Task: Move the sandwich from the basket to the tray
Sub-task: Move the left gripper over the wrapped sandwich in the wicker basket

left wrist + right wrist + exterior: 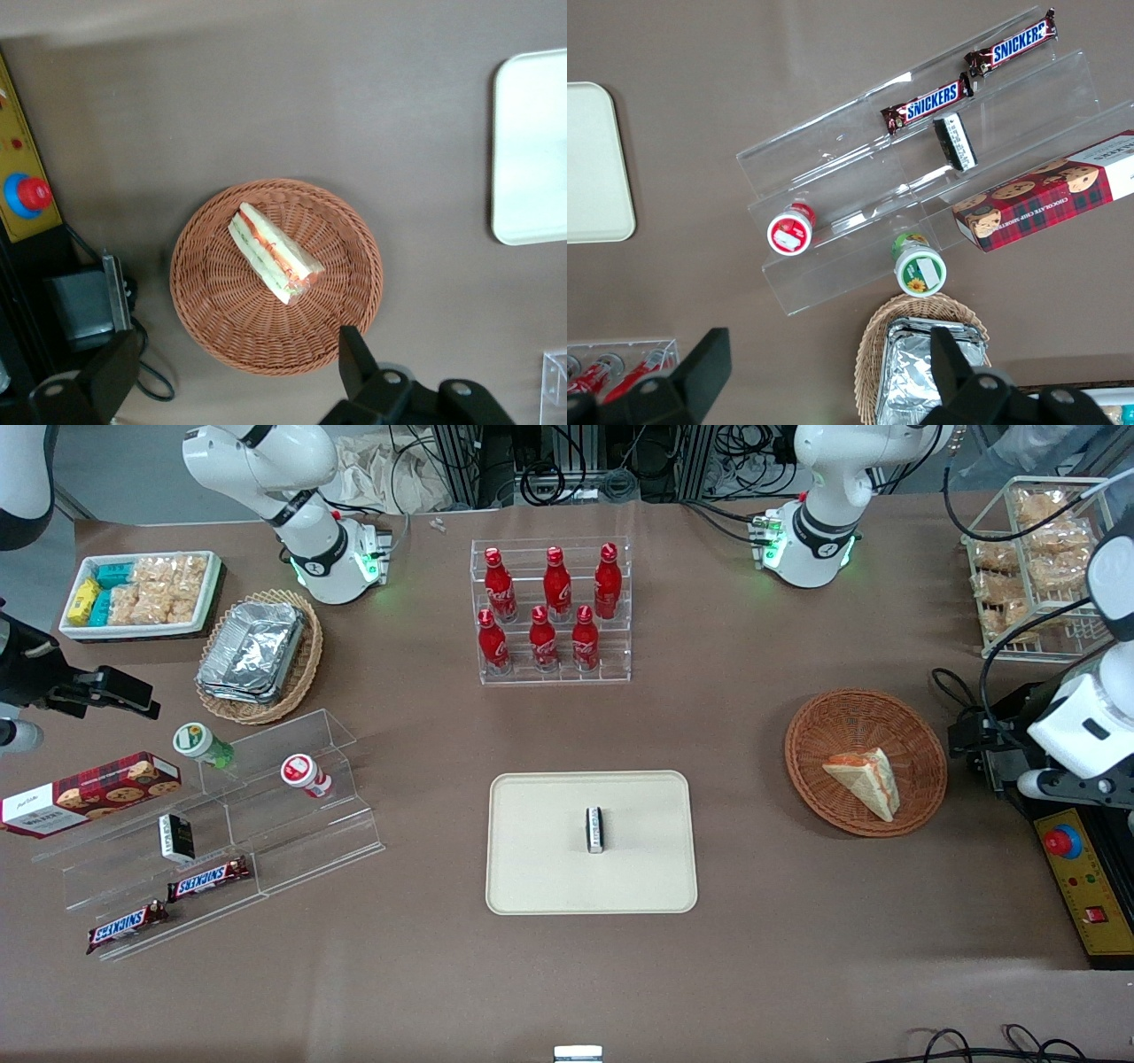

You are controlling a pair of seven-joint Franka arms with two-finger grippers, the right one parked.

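The sandwich needs to go onto the cream tray, so my gripper will pick it up by its flat bread sides next.
The sandwich, a white bread wedge with orange and green filling, lies in the round reddish-brown wicker basket. My gripper hangs above the table beside the basket, toward the working arm's end. It is open wide with nothing between its fingers. The cream tray lies flat at the table's middle, apart from the basket. A small black-and-white packet stands on it.
A yellow control box with a red button and black cables lie under the gripper. A rack of red cola bottles stands farther from the front camera than the tray. A wire rack of snack bags is near the working arm's base.
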